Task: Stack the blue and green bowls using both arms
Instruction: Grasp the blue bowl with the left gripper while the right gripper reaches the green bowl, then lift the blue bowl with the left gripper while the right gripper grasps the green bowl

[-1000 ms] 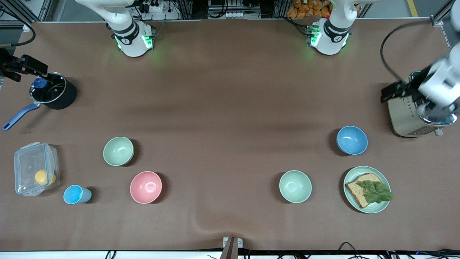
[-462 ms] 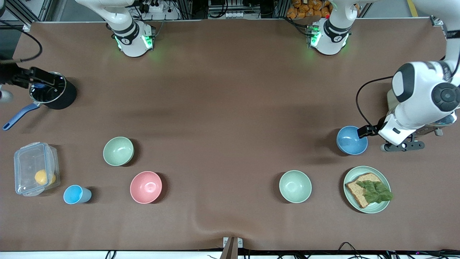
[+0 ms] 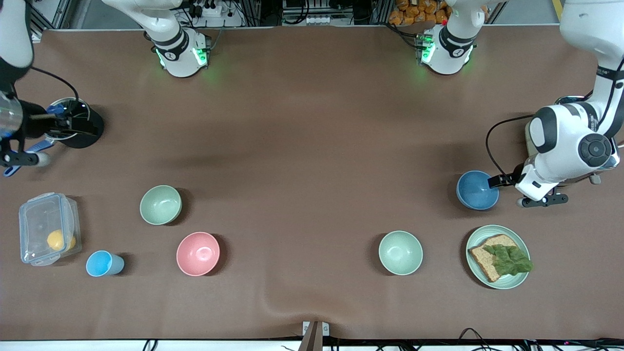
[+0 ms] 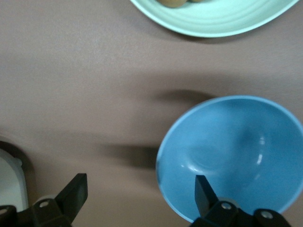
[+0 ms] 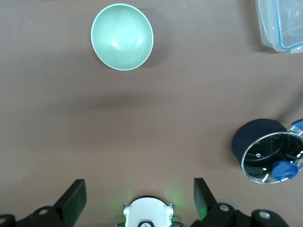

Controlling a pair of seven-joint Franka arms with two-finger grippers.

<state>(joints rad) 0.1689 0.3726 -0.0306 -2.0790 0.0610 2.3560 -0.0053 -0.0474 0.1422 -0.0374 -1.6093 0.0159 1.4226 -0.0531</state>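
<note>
My right gripper grabs the green bowl by its rim (image 3: 142,204) next, to stack it together with the blue bowl (image 3: 475,191).
The blue bowl (image 3: 475,191) stands upright at the left arm's end of the table; it also shows in the left wrist view (image 4: 236,156). My left gripper (image 3: 504,182) is open and low at the bowl's rim, one finger (image 4: 204,190) over the bowl's inside and the other outside it (image 4: 75,193). Two green bowls stand upright: one (image 3: 400,252) nearer the front camera than the blue bowl, one (image 3: 161,204) toward the right arm's end, also in the right wrist view (image 5: 122,37). My right gripper (image 3: 78,127) is open and empty over bare table beside the black pot (image 3: 90,134).
A pale green plate (image 3: 521,280) with bread and lettuce sits beside the nearer green bowl. A toaster (image 3: 531,141) stands under the left arm. A pink bowl (image 3: 198,253), a light-blue cup (image 3: 103,263) and a clear lidded box (image 3: 46,234) stand toward the right arm's end.
My left arm swung from over the toaster down to the blue bowl's rim. My right gripper moved in from the table's edge to beside the pot. No bowl has moved.
</note>
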